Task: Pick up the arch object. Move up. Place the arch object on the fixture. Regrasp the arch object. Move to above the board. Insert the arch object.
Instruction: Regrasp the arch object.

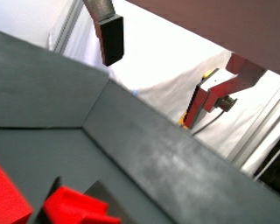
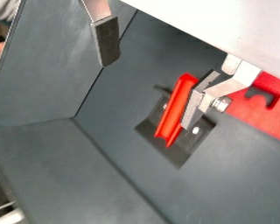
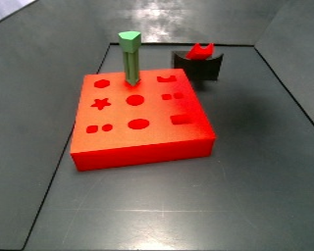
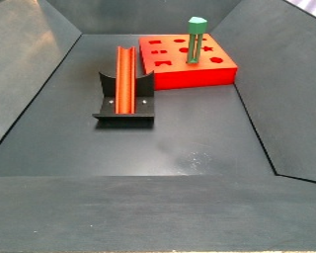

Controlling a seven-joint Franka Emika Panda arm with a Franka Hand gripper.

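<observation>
I should lift the arch object from the black fixture (image 3: 199,67) next, so I need to grab it by its notched end (image 3: 200,51) with my gripper.
The arch object (image 4: 123,74), a long bright red bar, lies in the black fixture (image 4: 125,111) in front of the board (image 4: 174,74). In a side view only its notched end (image 3: 202,49) shows above the fixture (image 3: 199,67), behind the board (image 3: 136,123). In a wrist view my gripper (image 2: 154,70) is open and empty, above the floor. Its fingers are both high above the arch object (image 2: 171,114) on the fixture (image 2: 178,144), and well apart. The gripper (image 1: 166,66) is open in both wrist views. It does not show in the side views.
A green triangular-topped post (image 3: 130,57) stands in the board's back edge; it also shows in a side view (image 4: 196,38). Sloped dark grey walls (image 4: 42,89) ring the floor. The board's edge (image 2: 269,114) lies just beyond the fixture.
</observation>
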